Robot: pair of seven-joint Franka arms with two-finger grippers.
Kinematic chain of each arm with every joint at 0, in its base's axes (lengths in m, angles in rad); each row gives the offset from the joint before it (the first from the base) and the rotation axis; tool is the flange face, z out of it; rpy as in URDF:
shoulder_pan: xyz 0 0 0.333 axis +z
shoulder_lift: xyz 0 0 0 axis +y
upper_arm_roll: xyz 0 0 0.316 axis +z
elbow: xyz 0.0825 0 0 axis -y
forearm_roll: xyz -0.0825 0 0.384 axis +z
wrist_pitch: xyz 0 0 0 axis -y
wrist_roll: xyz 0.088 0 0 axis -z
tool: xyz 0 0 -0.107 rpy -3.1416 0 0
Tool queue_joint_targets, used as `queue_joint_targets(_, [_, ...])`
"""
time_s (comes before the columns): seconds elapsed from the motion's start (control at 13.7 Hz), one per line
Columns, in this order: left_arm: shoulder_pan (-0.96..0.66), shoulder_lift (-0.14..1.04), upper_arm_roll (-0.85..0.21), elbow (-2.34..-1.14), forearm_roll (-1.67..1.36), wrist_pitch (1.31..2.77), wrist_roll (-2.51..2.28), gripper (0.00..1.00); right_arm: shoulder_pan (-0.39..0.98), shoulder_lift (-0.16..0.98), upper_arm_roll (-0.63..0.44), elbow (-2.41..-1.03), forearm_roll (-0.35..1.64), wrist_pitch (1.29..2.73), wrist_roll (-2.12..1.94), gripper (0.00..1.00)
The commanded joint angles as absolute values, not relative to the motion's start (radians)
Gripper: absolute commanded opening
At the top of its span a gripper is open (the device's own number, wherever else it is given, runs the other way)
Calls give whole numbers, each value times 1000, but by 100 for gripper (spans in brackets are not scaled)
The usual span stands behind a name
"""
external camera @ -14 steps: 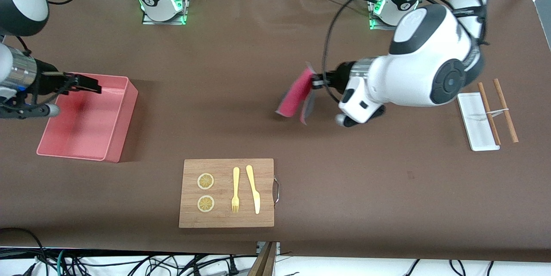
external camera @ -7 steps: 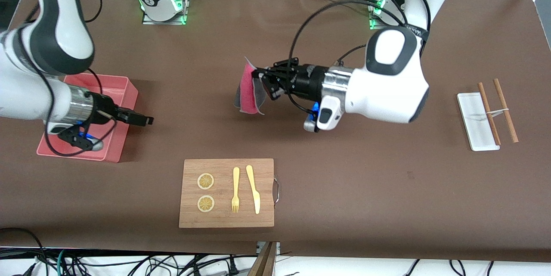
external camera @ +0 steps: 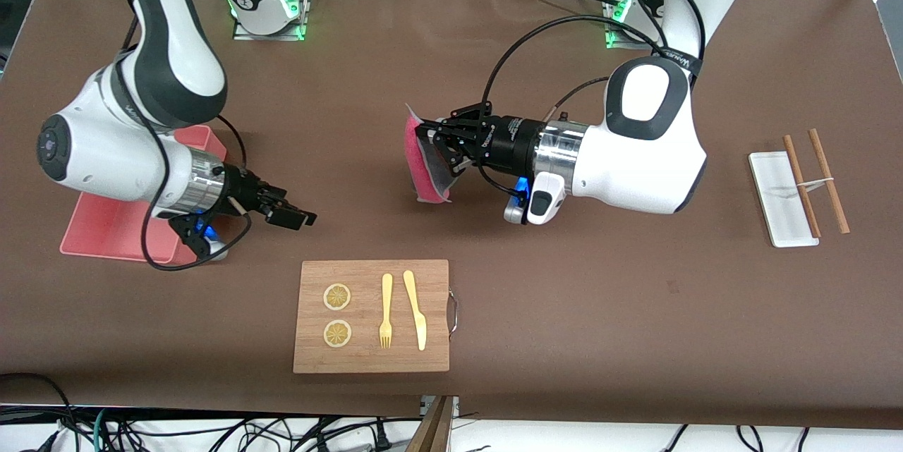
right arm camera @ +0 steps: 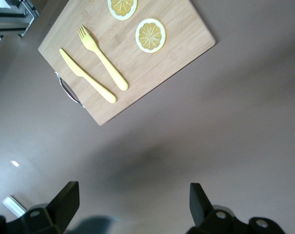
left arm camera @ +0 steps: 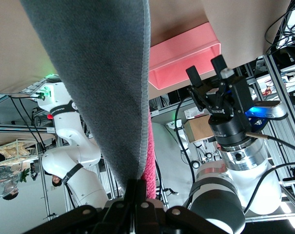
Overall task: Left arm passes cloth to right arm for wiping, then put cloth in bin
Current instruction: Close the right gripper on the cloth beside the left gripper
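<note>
The cloth has a free edge. My right gripper next needs to grip the cloth by its free edge to wipe with the cloth.
My left gripper is shut on the cloth and holds it up over the middle of the table. The cloth hangs with its pink face toward the right arm. In the left wrist view the fingers pinch the cloth's edge, with the grey face wide and a pink strip beside it. My right gripper is open and empty, over the table between the bin and the wooden board, pointing toward the cloth. It also shows in the left wrist view. The right arm hides part of the salmon-pink bin.
A wooden board with a yellow fork, a knife and two lemon slices lies nearer the front camera; it also shows in the right wrist view. A flat white tray with two brown sticks sits at the left arm's end.
My right gripper has moved from over the bin out toward the middle of the table. My left gripper has carried the cloth toward the right arm's end and turned to face it.
</note>
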State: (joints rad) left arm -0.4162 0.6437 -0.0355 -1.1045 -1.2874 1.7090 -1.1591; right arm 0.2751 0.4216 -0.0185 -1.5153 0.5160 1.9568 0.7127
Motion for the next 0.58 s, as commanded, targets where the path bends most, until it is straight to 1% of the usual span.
queue_joint_targets(0.0, [-429,635,-31,-1097,-1270,1721,-1181,0,322,454,-25,-1491,561,2000,840,100])
queue_joint_targets(0.22, [-426,634,-29,-1097,-1270,1721,-1186,0,344,469,-25,-1491,653,2066,893,100])
queue_joint_targets(0.51, [-420,629,-29,-1101,-1270,1713,-1186,0,370,498,-6,-1491,716,2091,913,100])
